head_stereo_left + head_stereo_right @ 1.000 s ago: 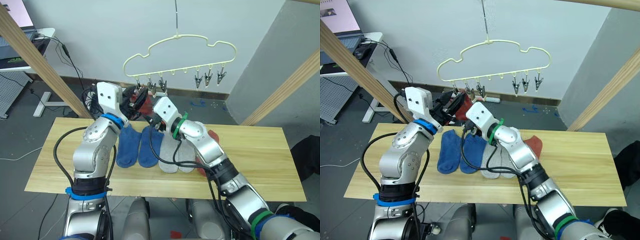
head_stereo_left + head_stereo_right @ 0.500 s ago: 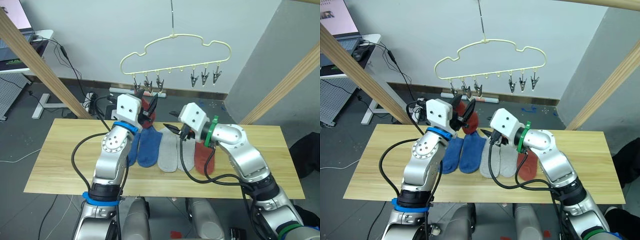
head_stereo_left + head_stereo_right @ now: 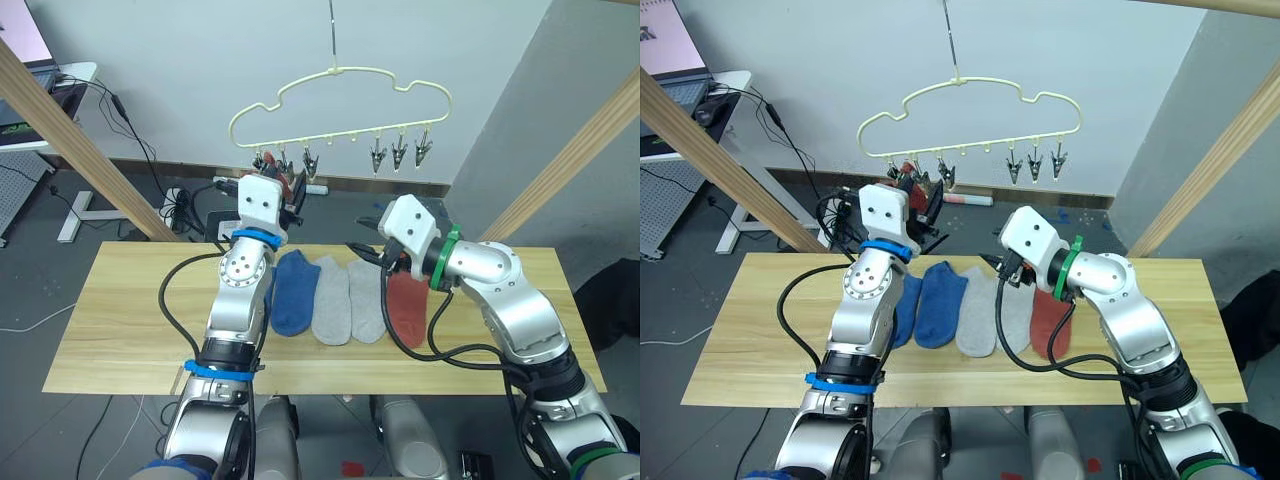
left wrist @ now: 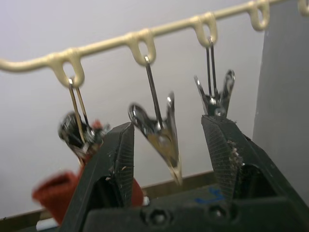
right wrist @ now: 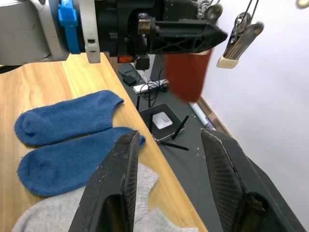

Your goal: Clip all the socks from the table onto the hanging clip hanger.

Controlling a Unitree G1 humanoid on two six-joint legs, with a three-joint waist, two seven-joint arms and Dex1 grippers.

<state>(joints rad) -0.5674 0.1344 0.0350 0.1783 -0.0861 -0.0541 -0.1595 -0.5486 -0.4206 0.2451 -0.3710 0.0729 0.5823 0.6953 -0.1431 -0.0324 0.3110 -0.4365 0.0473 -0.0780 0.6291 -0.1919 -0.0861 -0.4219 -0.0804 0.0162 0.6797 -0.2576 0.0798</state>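
The second silver clip has paired levers. My left gripper will squeeze the clip by them next, so the clip's holding end stays free to take in the next sock.
The pale-yellow clip hanger (image 3: 340, 75) hangs over the far edge of the table (image 3: 120, 320). A rust-red sock (image 5: 186, 72) dangles at its leftmost clip (image 4: 77, 135). My left gripper (image 4: 169, 128) is raised to the clip row and open, its fingers either side of the second clip (image 4: 161, 140), holding nothing. On the table lie two blue socks (image 3: 940, 305), two grey socks (image 3: 330, 300) and another rust-red sock (image 3: 405, 308) in a row. My right gripper (image 3: 362, 248) hovers open and empty just above the grey socks.
Thick wooden poles slant up at the left (image 3: 70, 140) and the right (image 3: 560, 170). Three more silver clips (image 3: 398, 152) hang free on the hanger's right half. A white desk (image 3: 60, 80) stands far left, and cables lie on the floor behind the table.
My right gripper has drawn back from the hanger, moving right and up to above the grey socks. The left gripper has moved closer to the clips. The camera view has also shifted.
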